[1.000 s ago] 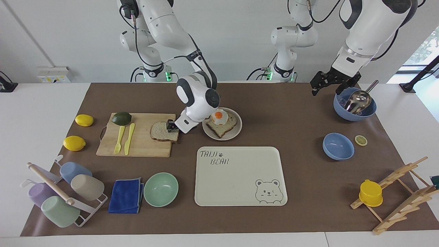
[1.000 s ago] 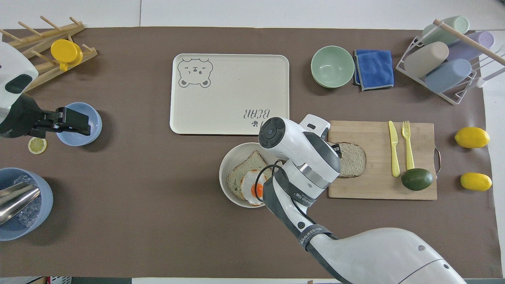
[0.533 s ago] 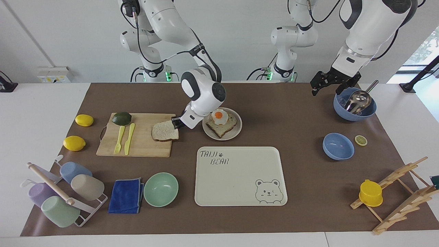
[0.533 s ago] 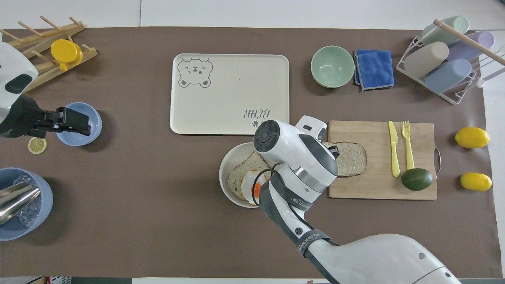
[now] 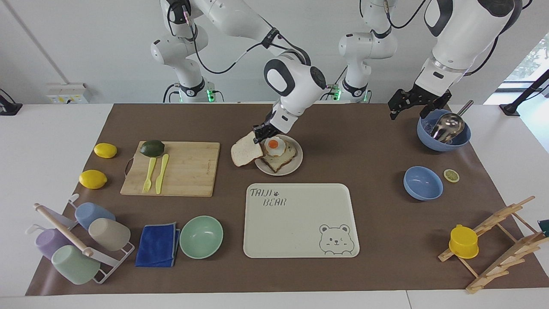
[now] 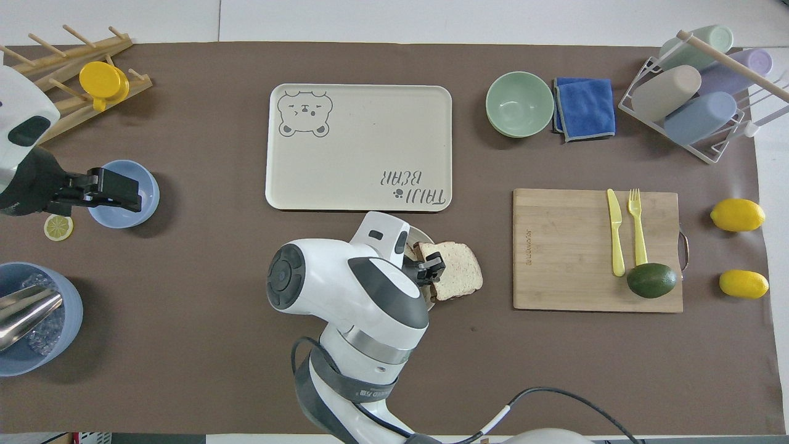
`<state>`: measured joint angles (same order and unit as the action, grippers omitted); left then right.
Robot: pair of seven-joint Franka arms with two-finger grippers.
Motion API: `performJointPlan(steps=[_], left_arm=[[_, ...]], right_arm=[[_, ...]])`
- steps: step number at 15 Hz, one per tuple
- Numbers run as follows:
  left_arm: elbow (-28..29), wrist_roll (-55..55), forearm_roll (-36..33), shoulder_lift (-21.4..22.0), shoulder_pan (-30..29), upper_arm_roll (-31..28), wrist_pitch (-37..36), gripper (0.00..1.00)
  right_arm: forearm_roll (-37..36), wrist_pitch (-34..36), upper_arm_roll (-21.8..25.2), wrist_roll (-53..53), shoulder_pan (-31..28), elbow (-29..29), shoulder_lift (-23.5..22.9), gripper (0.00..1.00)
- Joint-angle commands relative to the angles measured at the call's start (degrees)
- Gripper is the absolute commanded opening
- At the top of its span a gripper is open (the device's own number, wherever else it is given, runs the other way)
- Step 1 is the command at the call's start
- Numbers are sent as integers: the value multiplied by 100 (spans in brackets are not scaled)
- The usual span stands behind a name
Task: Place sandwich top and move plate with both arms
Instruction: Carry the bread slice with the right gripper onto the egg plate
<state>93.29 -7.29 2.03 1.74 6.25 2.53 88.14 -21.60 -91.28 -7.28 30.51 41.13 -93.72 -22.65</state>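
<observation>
I should next lay the bread slice in my right gripper onto the fried egg, since the egg on the plate [image 6: 419,233] is still uncovered. Then I can move the plate with my left gripper.
My right gripper [image 5: 258,136] is shut on one edge of the sandwich top [image 5: 245,153], a plain slice of light brown bread. The slice hangs tilted in the air over the plate's rim, on the cutting board's side. The beige plate [image 5: 296,165] holds a bread slice with a fried egg [image 5: 274,146]. In the overhead view the right gripper [image 6: 429,271] holds the slice [image 6: 456,277], and the arm hides most of the plate [image 6: 425,235]. My left gripper [image 5: 414,105] is open and waits in the air near the small blue bowl [image 5: 444,133].
The bear-print tray [image 5: 300,221] lies farther from the robots than the plate. The wooden cutting board [image 5: 188,171] with fork, knife and avocado lies beside the plate. A mint-green bowl [image 5: 201,236], a blue cloth [image 5: 158,244] and a small blue bowl [image 5: 422,183] are also here.
My right gripper has lifted the bread slice off the cutting board and carried it toward the plate. The left arm has not moved.
</observation>
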Motion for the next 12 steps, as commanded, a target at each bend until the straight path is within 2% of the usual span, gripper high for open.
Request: performJointPlan(steps=[1,3,8,10,12], left_arm=[[172,52,69,169,-89,37,37,100],[172,52,69,169,-89,37,37,100],[189,52,69,178,-89,37,28,100],[189,52,69,178,-89,37,28,100],[189,52,69,178,-89,37,28,100]], right_arm=[[322,-422,-45,271,61,134,-117,0],[385,-1065,-45,359,114,117,-170,0],[833,-1461,-36,702,79,73,-196,0],[1121,-1585,-36,1147,70,64,-196,0],[1325,-1927,-36,1370,105,-6,-257,0]])
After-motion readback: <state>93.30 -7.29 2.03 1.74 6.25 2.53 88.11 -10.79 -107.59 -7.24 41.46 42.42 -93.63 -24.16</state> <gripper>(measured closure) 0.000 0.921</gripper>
